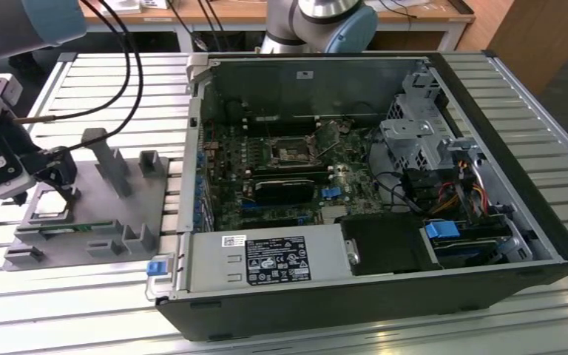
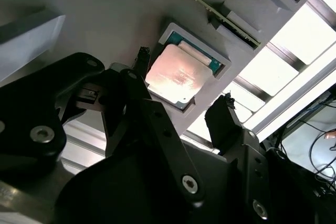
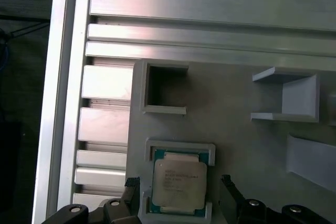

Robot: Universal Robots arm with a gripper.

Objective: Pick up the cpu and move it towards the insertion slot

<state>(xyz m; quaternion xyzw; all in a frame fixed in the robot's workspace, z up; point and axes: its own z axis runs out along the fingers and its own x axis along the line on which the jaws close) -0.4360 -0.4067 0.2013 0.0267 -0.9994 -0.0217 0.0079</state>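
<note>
The nest's sides wrap the cpu's corners but leave gaps. Next I need to grab the cpu with my gripper by its opposite side edges, where those gaps are.
The cpu (image 3: 178,183) is a small square chip with a silvery top, and it lies flat in its square nest on the grey tray (image 1: 101,222) at the exterior view's left. My gripper (image 3: 179,184) hangs just above it and is open. One dark fingertip (image 2: 142,59) stands on each side of the cpu (image 2: 177,76), with a gap between chip and finger on both sides. The gripper (image 1: 52,181) sits low over the tray's left part. The insertion slot (image 1: 292,153) is the silver-framed socket on the green board inside the open computer case, well away towards the exterior view's right.
A narrow green memory stick (image 1: 92,227) sits in the tray. Upright grey posts (image 1: 101,159) rise from the tray behind the gripper. The silver-grey case wall (image 1: 197,140) stands between tray and board. A long black block (image 1: 284,190) lies just in front of the socket.
</note>
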